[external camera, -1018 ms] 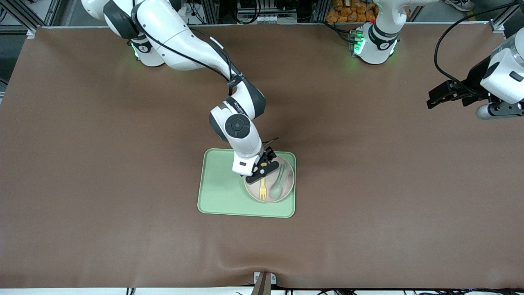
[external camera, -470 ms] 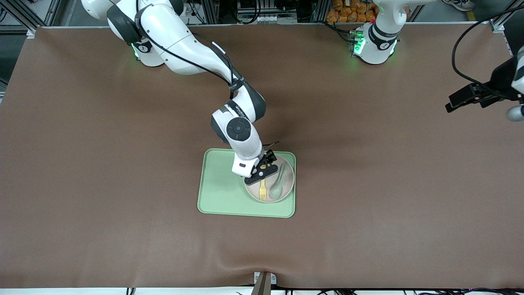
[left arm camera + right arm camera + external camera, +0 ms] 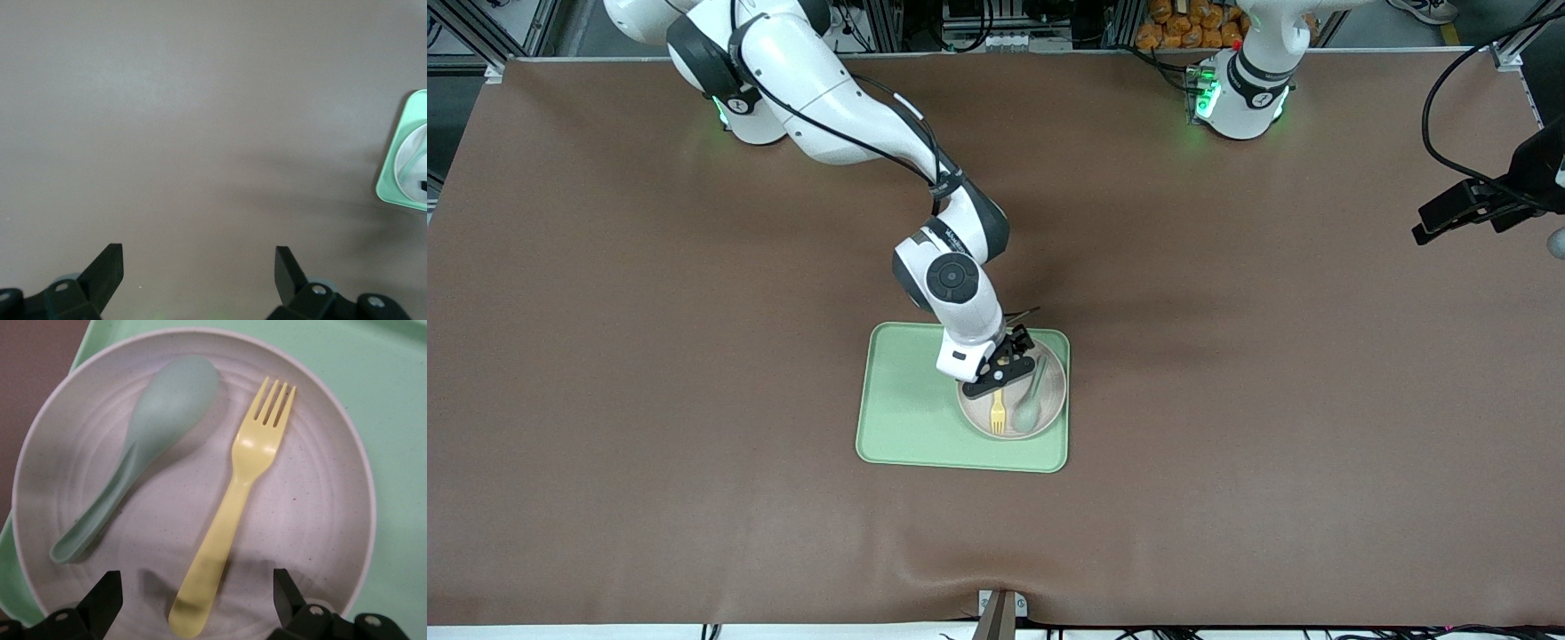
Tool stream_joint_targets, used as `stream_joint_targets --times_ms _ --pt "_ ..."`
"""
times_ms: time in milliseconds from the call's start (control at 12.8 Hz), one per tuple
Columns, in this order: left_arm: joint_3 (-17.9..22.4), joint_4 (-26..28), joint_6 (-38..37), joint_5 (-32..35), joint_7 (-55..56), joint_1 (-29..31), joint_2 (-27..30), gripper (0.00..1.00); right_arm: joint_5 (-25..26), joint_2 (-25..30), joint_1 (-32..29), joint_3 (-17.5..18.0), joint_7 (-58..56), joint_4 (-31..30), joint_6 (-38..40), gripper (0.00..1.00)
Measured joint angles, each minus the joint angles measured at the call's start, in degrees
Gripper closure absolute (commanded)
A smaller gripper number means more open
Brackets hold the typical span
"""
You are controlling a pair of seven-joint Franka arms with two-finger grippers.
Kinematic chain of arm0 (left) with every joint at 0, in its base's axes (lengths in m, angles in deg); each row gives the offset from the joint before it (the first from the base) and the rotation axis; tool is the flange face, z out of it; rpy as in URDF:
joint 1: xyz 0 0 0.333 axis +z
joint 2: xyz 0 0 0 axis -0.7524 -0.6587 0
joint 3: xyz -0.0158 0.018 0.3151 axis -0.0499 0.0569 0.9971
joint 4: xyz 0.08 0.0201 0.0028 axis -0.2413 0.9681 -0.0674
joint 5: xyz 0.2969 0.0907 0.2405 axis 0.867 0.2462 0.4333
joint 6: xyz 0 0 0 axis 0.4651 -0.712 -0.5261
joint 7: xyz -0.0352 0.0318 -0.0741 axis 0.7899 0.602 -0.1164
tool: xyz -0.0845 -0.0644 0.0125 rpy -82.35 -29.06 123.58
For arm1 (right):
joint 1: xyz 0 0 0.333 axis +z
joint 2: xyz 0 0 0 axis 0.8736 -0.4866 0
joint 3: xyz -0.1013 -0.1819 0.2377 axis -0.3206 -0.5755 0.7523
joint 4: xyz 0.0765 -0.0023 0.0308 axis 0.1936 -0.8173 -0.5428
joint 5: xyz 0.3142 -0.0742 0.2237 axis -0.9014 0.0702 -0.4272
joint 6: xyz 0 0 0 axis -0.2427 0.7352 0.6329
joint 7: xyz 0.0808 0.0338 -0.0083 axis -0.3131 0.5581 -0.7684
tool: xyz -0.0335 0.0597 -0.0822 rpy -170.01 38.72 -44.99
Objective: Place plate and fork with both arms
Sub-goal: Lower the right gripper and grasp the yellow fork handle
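Note:
The right gripper should close now on the yellow fork's handle [image 3: 199, 591], as its fingers reach down beside the handle in the right wrist view.
The off-white plate [image 3: 1055, 391] sits on the pale green tray [image 3: 907, 418], at the tray's end toward the left arm. The pale yellow fork [image 3: 998, 411] lies in the plate beside a pale green spoon [image 3: 1030, 404]. In the right wrist view the plate [image 3: 313, 520] holds the fork [image 3: 230, 513] and the spoon [image 3: 157, 427]. My right gripper [image 3: 996, 372] is open just over the fork's handle end, its jaws either side of it and apart from it [image 3: 195, 600]. My left gripper [image 3: 1449, 213] is open and empty, up over the bare table at the left arm's end [image 3: 199, 267].
The brown mat [image 3: 1227, 427] covers the whole table. The tray's edge and the plate show small in the left wrist view [image 3: 400, 180]. A metal bracket [image 3: 1000, 609] sits at the table's edge nearest the front camera.
My left gripper has drawn away toward the left arm's end of the table. My right gripper has stayed over the fork's handle, shifting only slightly; fork, spoon and plate have not moved.

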Motion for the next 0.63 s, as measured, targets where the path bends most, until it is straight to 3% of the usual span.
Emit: stream_joint_targets --times_ms 235,313,626 --pt "-0.29 0.0 -0.59 0.39 0.0 -0.1 0.0 0.0 0.0 -0.15 0.04 0.0 0.01 0.06 -0.03 0.85" --pt "-0.63 0.0 -0.73 0.4 0.0 -0.11 0.0 0.0 0.0 -0.17 0.04 -0.01 0.01 0.07 -0.03 1.0" --pt "-0.98 0.0 -1.18 0.47 0.0 -0.06 0.0 0.0 0.0 -0.18 0.04 -0.09 0.01 0.38 -0.03 1.0"
